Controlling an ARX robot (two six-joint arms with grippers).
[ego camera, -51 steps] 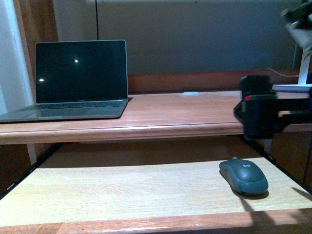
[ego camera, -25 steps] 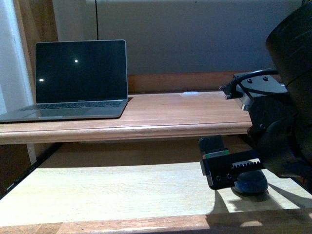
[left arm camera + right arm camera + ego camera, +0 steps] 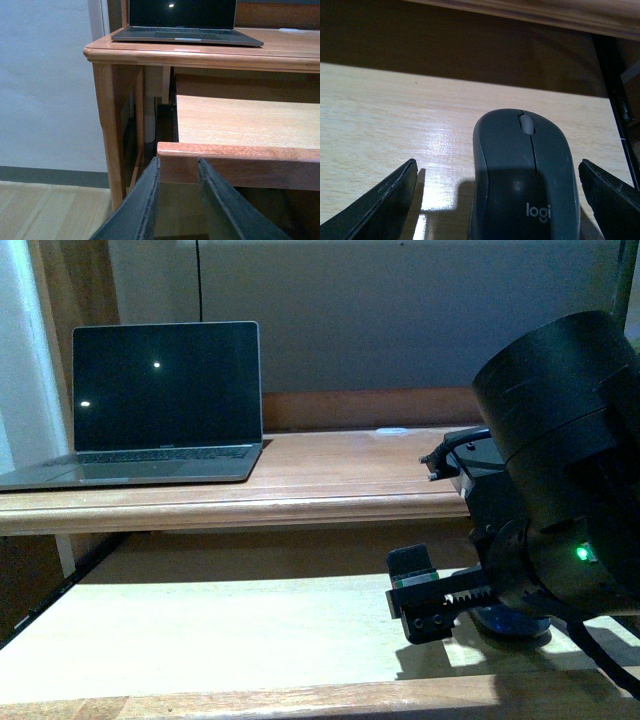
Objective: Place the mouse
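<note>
My right gripper needs to grab the mouse by its long side edges next. Then my right gripper will put the mouse on the upper desk top.
The dark grey-green mouse lies flat on the pale pull-out shelf, its wheel and pale logo showing. My right gripper is open, one finger on each side of the mouse with a gap to each. In the front view the right arm covers most of the mouse, and only one finger of the right gripper shows. My left gripper is shut on nothing, low in front of the shelf's front edge, far from the mouse.
An open laptop with a dark screen stands on the left of the upper desk top. That desk top overhangs the back of the shelf. A black rail runs along the shelf's right side.
My right arm has swung down from beside the upper desk to the shelf. Its open gripper now straddles the mouse, which has not moved.
</note>
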